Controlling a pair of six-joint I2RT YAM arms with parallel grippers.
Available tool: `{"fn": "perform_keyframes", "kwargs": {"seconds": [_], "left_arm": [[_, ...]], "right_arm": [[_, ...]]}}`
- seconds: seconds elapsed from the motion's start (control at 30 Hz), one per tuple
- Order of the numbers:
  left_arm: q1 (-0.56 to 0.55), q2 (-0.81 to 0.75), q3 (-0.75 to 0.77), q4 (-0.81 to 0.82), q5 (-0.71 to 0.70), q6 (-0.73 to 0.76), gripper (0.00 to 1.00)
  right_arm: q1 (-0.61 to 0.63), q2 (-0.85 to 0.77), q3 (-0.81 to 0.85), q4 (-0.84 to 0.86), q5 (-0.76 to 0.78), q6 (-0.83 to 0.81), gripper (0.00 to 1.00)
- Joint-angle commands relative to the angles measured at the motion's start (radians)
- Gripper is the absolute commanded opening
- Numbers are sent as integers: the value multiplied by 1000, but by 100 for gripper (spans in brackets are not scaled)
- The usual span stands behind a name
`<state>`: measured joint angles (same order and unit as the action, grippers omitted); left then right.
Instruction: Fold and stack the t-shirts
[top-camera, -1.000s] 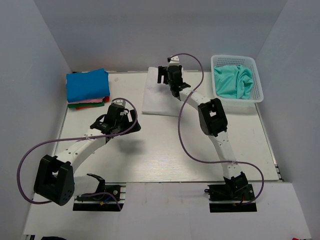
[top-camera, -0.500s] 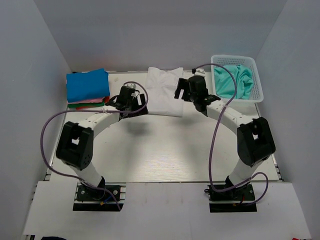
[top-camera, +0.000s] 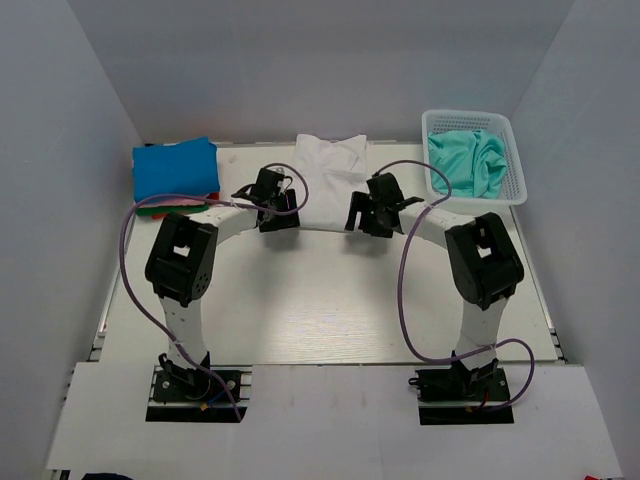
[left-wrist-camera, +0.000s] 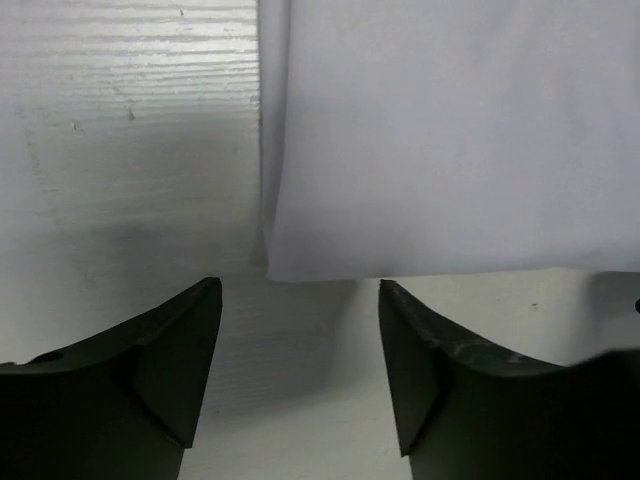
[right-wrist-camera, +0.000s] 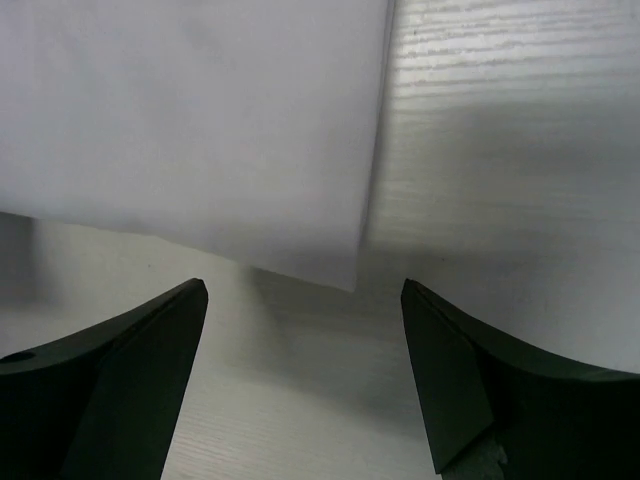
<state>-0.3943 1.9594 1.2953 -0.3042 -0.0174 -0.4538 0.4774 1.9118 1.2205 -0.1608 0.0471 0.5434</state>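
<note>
My right gripper grabs the white t-shirt's near corner next, opposite my left gripper's corner. This lets the t-shirt's near edge fold over evenly.
A white t-shirt (top-camera: 327, 185) lies flat, folded into a compact rectangle, at the back middle of the table. My left gripper (top-camera: 275, 222) is open just before its near left corner (left-wrist-camera: 300, 262). My right gripper (top-camera: 362, 226) is open just before its near right corner (right-wrist-camera: 345, 270). Neither touches the cloth. A stack of folded t-shirts with a blue one (top-camera: 176, 170) on top sits at the back left, with pink, red and green edges under it. A teal t-shirt (top-camera: 467, 162) lies crumpled in the basket.
The white lattice basket (top-camera: 512, 196) stands at the back right. White walls close in the table on the left, back and right. Purple cables loop from both arms over the table (top-camera: 320, 300).
Both arms have swung in and down. The left gripper came from the table's left middle, the right from over the shirt's top, and both now sit low at the shirt's near corners.
</note>
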Motion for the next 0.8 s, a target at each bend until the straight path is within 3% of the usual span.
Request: {"fn": "perform_keyframes", "kwargs": {"seconds": [0.0, 0.23, 0.3, 0.4, 0.43, 0.47, 0.57, 0.63, 0.77], "left_arm": [[6, 16, 33, 23, 16, 10, 71], [25, 39, 52, 34, 27, 20, 60], [25, 39, 52, 49, 36, 20, 54], [34, 39, 42, 63, 83, 30, 38], [34, 50, 58, 54, 92, 43, 31], [34, 62, 67, 45, 93, 43, 20], [34, 72, 78, 36, 103, 43, 0], [34, 72, 78, 36, 114, 55, 0], [21, -54, -29, 52, 105, 46, 0]], "right_arm": [[-13, 32, 45, 6, -36, 10, 82], [-26, 64, 43, 33, -82, 24, 71], [-26, 69, 42, 46, -85, 21, 67], [-31, 73, 40, 66, -98, 24, 49], [-30, 72, 33, 96, -98, 26, 36], [-29, 70, 18, 110, -111, 32, 32], [-31, 69, -3, 150, -119, 46, 12], [-30, 64, -12, 147, -119, 44, 0], [-25, -5, -41, 101, -142, 24, 0]]}}
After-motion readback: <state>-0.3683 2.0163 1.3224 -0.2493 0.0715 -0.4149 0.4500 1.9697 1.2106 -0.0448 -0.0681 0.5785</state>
